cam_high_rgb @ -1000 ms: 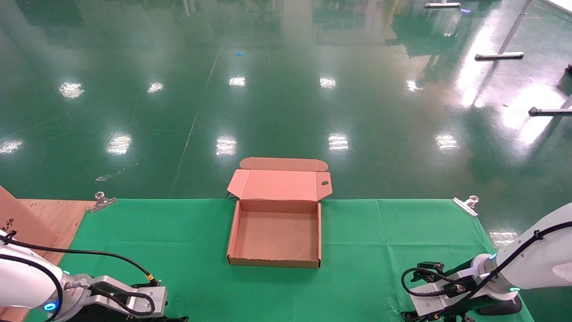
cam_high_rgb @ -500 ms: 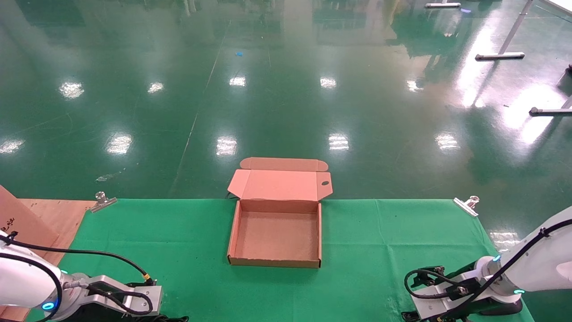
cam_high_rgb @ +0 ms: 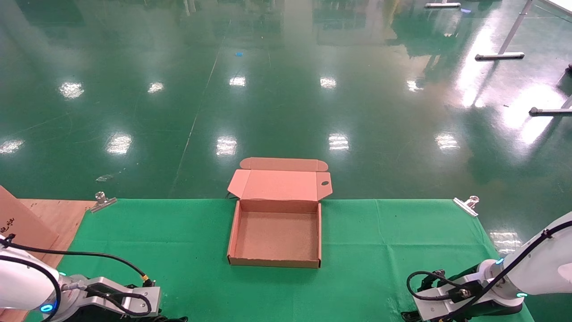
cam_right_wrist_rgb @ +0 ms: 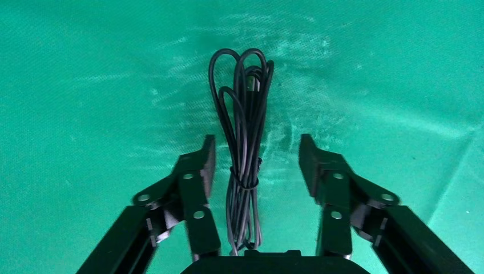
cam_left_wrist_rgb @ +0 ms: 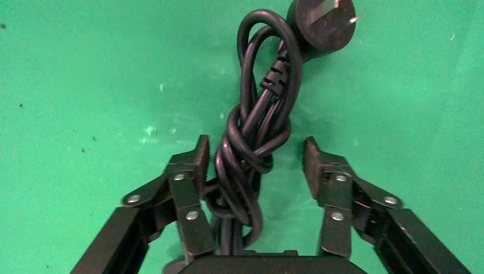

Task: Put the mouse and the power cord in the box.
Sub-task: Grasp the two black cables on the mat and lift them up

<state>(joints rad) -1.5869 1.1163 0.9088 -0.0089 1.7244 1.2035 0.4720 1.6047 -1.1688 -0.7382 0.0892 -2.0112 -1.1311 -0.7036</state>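
Observation:
My right gripper grips the coiled cable beside its tie [cam_right_wrist_rgb: 245, 171] next, where the strands bunch together, since the cable's loops fan out slack at the end.
The brown box [cam_high_rgb: 230, 241] sits open at the table's middle, its lid [cam_high_rgb: 279, 184] folded back and nothing inside. In the left wrist view my left gripper [cam_left_wrist_rgb: 255, 149] is open, low over the green cloth, with the twisted bundle of the power cord [cam_left_wrist_rgb: 254, 123] lying between its fingers; the plug [cam_left_wrist_rgb: 322, 23] lies beyond the tips. In the right wrist view my right gripper [cam_right_wrist_rgb: 257, 142] is open around a tied bundle of thin black cable [cam_right_wrist_rgb: 244, 114], the mouse's lead. The mouse body is hidden.
A green cloth [cam_high_rgb: 380, 250] covers the table, held by metal clips [cam_high_rgb: 465, 205] at its far corners. A wooden board [cam_high_rgb: 49, 219] lies at the left edge. My left arm [cam_high_rgb: 27, 286] and right arm [cam_high_rgb: 532, 268] sit at the near corners.
Both wrists have sunk lower and nearer the table's front edge in the head view, the right one more. The box has not moved.

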